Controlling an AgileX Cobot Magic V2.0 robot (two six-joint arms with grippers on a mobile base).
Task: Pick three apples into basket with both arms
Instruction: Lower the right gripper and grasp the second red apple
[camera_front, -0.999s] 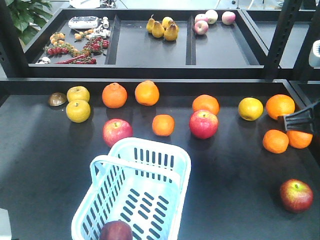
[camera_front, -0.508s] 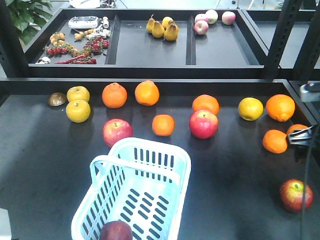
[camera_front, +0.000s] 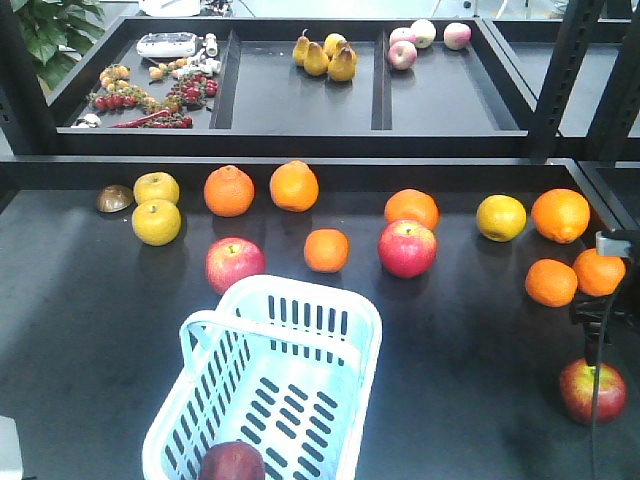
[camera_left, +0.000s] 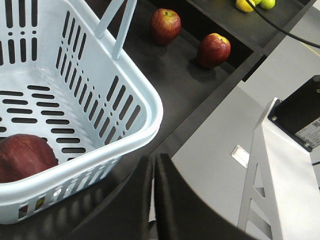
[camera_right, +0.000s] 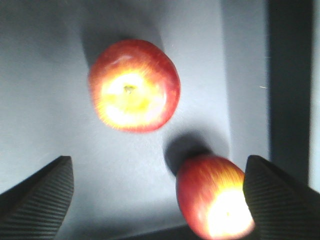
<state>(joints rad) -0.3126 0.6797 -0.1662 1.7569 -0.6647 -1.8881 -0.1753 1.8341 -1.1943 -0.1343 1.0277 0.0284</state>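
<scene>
I should pick up the red apple by its round body (camera_front: 593, 390) with my right gripper next. Then I can add another apple to the pale blue basket.
A pale blue basket (camera_front: 300, 345) stands at the front middle of the black table, with one dark maroon apple (camera_front: 232, 462) in its near corner. The left wrist view shows that apple (camera_left: 22, 157) inside the basket (camera_left: 120, 112). My left gripper (camera_left: 153, 167) is shut and empty just outside the basket's rim. My right gripper (camera_right: 157, 200) is open above two red apples. One apple (camera_right: 134, 85) lies ahead of it and the other (camera_right: 212, 200) sits close to the right finger (camera_right: 280, 200). In the front view only my right arm's wrist (camera_front: 614, 243) shows, above an apple (camera_front: 592, 390).
Two more red apples (camera_front: 235, 264) (camera_front: 407, 248) lie behind the basket among several oranges (camera_front: 326, 250) and yellow fruit (camera_front: 157, 222). Pears (camera_front: 325, 58) and pale apples (camera_front: 402, 54) sit in rear trays. The table's edge (camera_left: 220, 95) runs beside two apples (camera_left: 165, 25).
My right arm has moved down the right edge, from beside the oranges toward the front-right apple. The basket and fruit have not moved.
</scene>
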